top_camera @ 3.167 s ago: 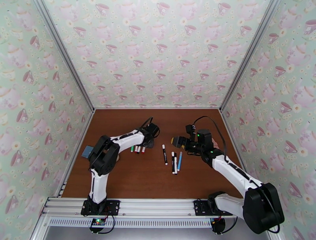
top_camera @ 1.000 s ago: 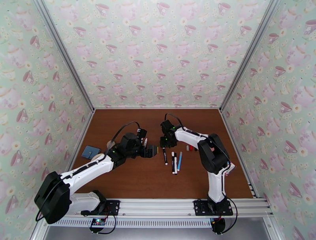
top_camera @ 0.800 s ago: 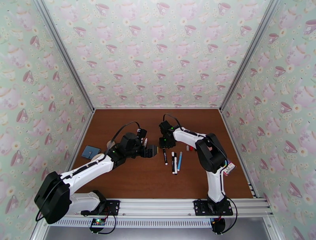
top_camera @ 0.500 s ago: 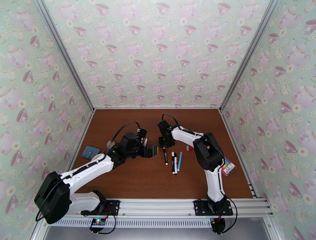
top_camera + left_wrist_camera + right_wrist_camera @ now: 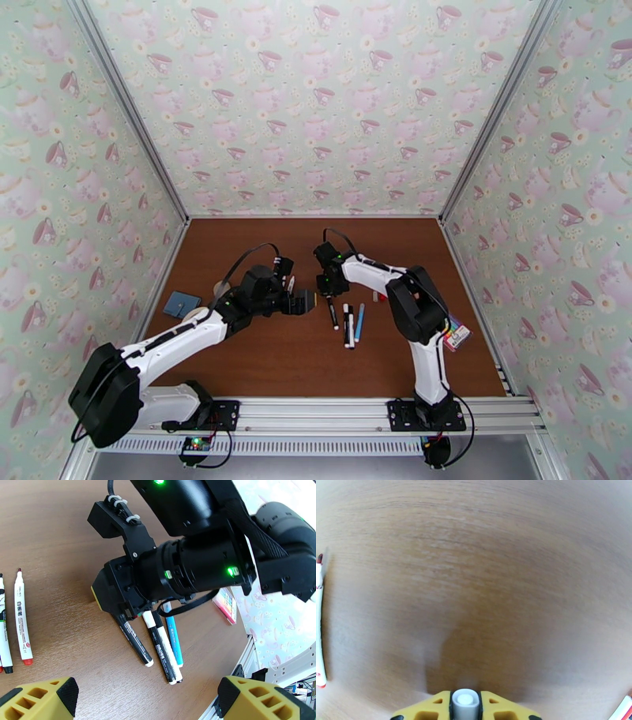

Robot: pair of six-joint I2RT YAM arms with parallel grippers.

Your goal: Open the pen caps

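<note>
I will next take hold of the black pen (image 5: 134,640) by its body with my left gripper, so that the pen's far end stays free for my right gripper to uncap.
My right gripper (image 5: 324,290) points down at the table and is shut on the far end of a black pen (image 5: 134,640). That pen's white end (image 5: 465,699) shows between the yellow fingers (image 5: 495,707). The pen's barrel still lies on the wood, beside another black pen, a white pen (image 5: 347,324) and a blue pen (image 5: 359,322). My left gripper (image 5: 306,302) hovers just left of the right gripper, wide open and holding nothing, with its fingertips (image 5: 39,699) far apart. Uncapped pens (image 5: 21,626) lie to the left. I cannot tell the caps apart from the barrels.
Small red pieces (image 5: 381,298) lie right of the pen row. A blue square object (image 5: 182,303) sits near the left wall, and a colourful packet (image 5: 456,335) near the right wall. The brown table (image 5: 300,355) is walled on three sides.
The right gripper's fingers have closed on the pen's end and the right arm has edged slightly left. The left arm has stayed put and open.
</note>
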